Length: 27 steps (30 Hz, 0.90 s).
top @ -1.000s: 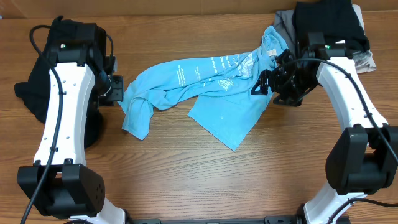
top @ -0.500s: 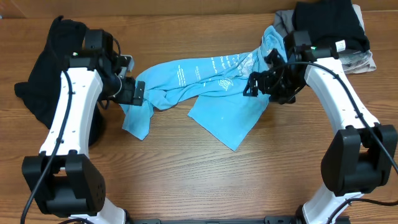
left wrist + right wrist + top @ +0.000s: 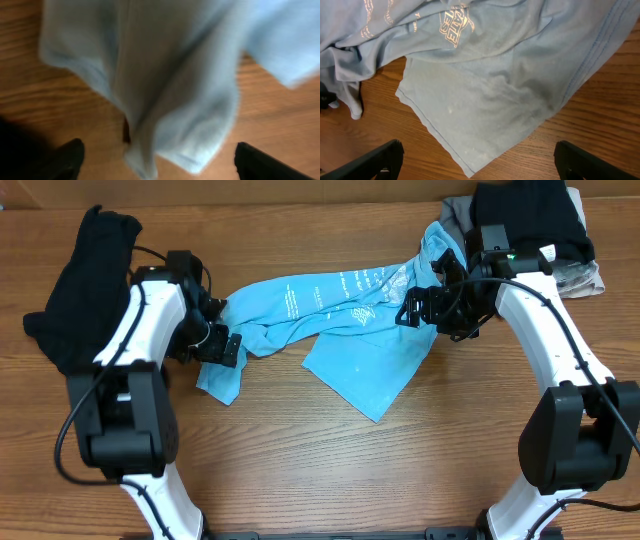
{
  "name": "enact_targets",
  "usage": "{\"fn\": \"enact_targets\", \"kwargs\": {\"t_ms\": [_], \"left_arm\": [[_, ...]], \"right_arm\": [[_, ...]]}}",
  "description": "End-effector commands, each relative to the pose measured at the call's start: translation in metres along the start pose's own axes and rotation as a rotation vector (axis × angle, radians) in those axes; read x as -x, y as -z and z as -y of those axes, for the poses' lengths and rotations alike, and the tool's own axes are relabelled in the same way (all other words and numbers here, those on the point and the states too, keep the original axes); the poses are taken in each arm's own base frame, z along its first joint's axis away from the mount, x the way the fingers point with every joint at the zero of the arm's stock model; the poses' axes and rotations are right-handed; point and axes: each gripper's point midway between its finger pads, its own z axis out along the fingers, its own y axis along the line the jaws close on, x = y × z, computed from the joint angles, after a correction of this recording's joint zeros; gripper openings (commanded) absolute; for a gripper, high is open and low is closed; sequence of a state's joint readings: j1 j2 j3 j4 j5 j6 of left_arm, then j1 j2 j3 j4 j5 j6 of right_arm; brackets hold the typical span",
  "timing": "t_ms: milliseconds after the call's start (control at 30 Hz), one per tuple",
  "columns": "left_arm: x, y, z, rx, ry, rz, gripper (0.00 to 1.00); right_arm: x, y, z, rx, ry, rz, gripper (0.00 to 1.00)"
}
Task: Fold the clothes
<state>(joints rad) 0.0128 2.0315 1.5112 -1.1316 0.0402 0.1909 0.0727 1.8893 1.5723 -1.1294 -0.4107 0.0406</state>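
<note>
Next, my left gripper grips the light blue T-shirt's end (image 3: 219, 373) (image 3: 152, 143) near the heaped black garment to spread the T-shirt flat for folding.
The clothes: a light blue T-shirt (image 3: 340, 320) with white lettering lies crumpled across the middle of the table. My left gripper (image 3: 222, 332) hangs over its left end, open. In the left wrist view the blurred blue cloth (image 3: 165, 75) reaches down between the two dark fingertips (image 3: 67, 160), which do not touch it. My right gripper (image 3: 412, 308) is over the shirt's right part, open. In the right wrist view a flat corner of the shirt (image 3: 485, 100) lies between its widely spread fingertips (image 3: 375, 160). Neither gripper holds anything.
A black garment (image 3: 80, 280) lies heaped at the far left beside the left arm. At the back right a black garment (image 3: 530, 220) sits on a grey one (image 3: 458, 210). Bare wooden table (image 3: 330, 470) stretches along the front.
My left gripper has come down over the shirt's left end and opened. The right gripper has shifted slightly left over the shirt. The shirt lies as before.
</note>
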Motion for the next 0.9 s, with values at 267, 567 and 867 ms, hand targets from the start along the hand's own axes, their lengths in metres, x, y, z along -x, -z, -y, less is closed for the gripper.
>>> {"fn": "enact_targets", "kwargs": {"t_ms": [267, 567, 867], "left_arm": [[-0.007, -0.023, -0.002, 0.008, 0.013, -0.080, 0.36], [-0.001, 0.018, -0.001, 0.007, 0.013, -0.087, 0.38], [0.007, 0.025, 0.000, 0.001, 0.012, -0.063, 0.54]], "right_arm": [[0.002, 0.001, 0.001, -0.005, 0.009, 0.010, 1.00], [0.005, 0.001, 0.001, -0.004, 0.014, 0.021, 1.00], [0.005, 0.001, 0.001, -0.004, 0.015, 0.021, 1.00]]}}
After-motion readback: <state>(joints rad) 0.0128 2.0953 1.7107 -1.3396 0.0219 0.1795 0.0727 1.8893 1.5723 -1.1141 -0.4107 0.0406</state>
